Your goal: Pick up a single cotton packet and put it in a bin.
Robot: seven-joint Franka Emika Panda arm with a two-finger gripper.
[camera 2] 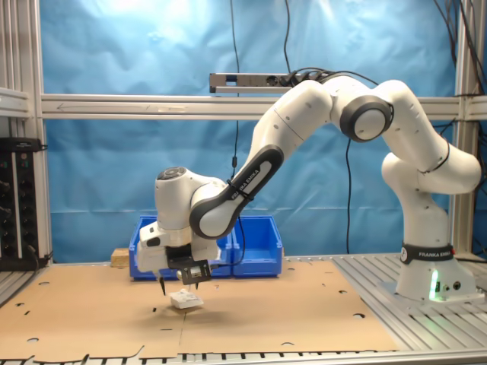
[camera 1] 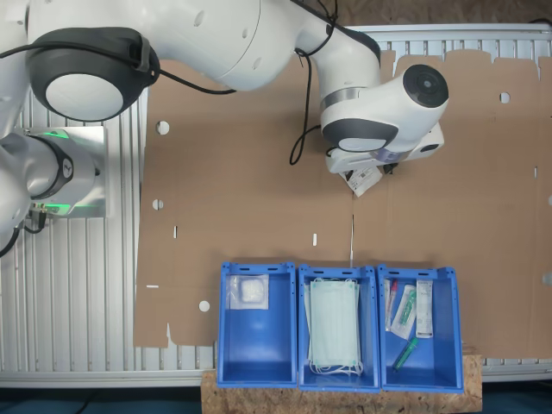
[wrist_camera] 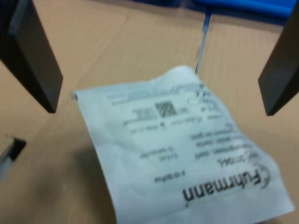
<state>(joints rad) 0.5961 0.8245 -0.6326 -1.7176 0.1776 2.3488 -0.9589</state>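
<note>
My gripper should carry the cotton packet to a bin, so next it will grab the packet by its end with the small square code (wrist_camera: pixel 165 108).
The cotton packet (camera 1: pixel 366 180) is a crinkled white square with dark print, lying on the brown cardboard. In the wrist view the cotton packet (wrist_camera: pixel 177 149) has one corner curled up, and the two dark fingers (wrist_camera: pixel 35 60) stand wide apart on either side of it. My gripper (camera 1: pixel 358 168) hangs open just over it, and in the second exterior view the gripper (camera 2: pixel 179 287) has its tips slightly above the cotton packet (camera 2: pixel 186 299). The bin (camera 1: pixel 257 345) is the blue crate at the first exterior view's left, with a white packet (camera 1: pixel 248 291) inside.
Two more blue crates stand beside the bin: the middle one (camera 1: pixel 304 328) has pale green masks, the far one (camera 1: pixel 448 345) has syringes and sachets. The cardboard sheet (camera 1: pixel 241 190) covers the table. The arm's base (camera 2: pixel 426 274) stands at the second exterior view's right.
</note>
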